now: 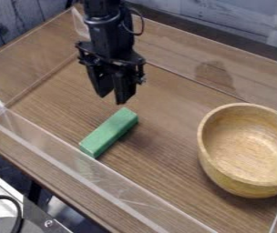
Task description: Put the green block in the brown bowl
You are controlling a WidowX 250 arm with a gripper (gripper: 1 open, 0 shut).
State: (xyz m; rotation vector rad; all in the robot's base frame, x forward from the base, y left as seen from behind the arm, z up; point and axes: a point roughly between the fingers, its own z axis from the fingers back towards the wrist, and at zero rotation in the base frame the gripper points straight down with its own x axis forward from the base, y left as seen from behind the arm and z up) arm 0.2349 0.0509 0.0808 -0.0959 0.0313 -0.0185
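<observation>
The robot's fingers are above the green block, so the gripper isn't ready to close yet. It should move down about 6 cm first, then close on the block.
The green block lies flat on the wooden table, angled from lower left to upper right. My gripper hangs just above and behind the block, pointing straight down. Its two black fingers stand apart with nothing between them, and they do not touch the block. The brown bowl sits upright to the right of the block, about a bowl's width from it, and holds nothing.
A clear plastic wall runs along the table's front edge, just in front of the block. The table's back edge lies beyond the arm, and black cables show at the bottom left, outside the wall.
</observation>
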